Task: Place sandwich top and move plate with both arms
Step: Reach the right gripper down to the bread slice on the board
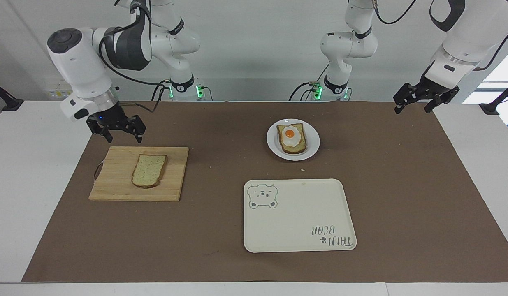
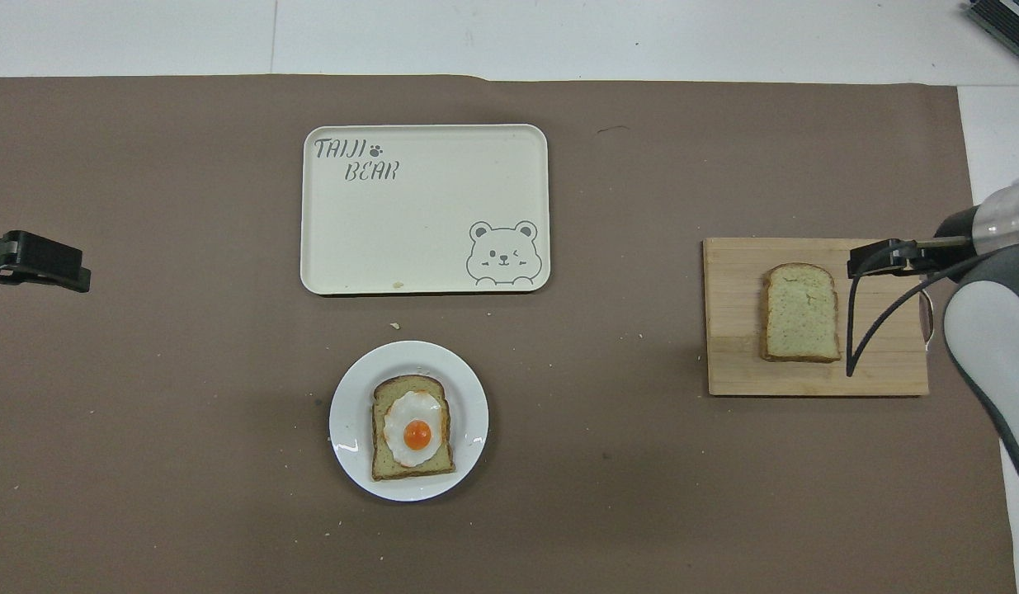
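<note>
My right gripper is going to grab the plain bread slice by its long crust edge [image 2: 836, 312] next. The slice should then go on top of the egg [image 2: 414, 427] on the plate.
The sandwich top [image 1: 149, 169] is a plain pale speckled slice lying flat on a wooden cutting board [image 1: 114, 191]; it also shows in the overhead view [image 2: 800, 312]. My right gripper [image 1: 123, 139] is open and empty, raised over the board's edge, apart from the slice; the overhead view shows it [image 2: 876, 260] beside the slice. The small white plate [image 1: 313, 142] holds a bread slice topped with a fried egg [image 1: 292, 137]. My left gripper [image 1: 412, 109] is open and empty, waiting over the mat's corner at the left arm's end.
A cream rectangular tray with a bear drawing [image 1: 299, 213] lies farther from the robots than the plate. The board [image 2: 806, 379] has a metal handle toward the right arm's end. A brown mat [image 1: 221, 131] covers the table. The right arm's cable [image 2: 856, 330] hangs over the board.
</note>
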### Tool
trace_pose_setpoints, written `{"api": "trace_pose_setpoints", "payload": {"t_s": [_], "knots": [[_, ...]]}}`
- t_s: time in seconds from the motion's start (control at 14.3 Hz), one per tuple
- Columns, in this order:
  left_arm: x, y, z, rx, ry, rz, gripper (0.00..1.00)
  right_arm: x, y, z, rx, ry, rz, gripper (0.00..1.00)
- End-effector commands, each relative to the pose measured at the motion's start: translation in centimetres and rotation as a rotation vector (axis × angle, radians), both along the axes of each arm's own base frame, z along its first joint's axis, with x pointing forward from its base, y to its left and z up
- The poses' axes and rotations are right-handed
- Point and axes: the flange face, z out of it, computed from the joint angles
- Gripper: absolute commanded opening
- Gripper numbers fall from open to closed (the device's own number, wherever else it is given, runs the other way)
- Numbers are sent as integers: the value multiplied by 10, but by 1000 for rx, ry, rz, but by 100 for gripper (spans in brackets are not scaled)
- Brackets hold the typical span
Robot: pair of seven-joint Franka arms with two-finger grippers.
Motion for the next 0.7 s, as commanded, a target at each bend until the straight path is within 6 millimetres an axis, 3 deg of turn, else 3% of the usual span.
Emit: {"api": "trace_pose_setpoints", "payload": {"t_s": [0.0,0.21,0.35,0.63], "knots": [[0,3,4,4,8,-2,100,12,-5,-32,28,-2,-1,100],[0,3,4,4,8,-2,100,10,-10,-66,20,-5,17,100],[0,3,4,4,8,-2,100,7,-33,-98,24,-13,74,100],[0,3,4,4,8,-3,100,-1,-55,-133,54,6,84,100]]}}
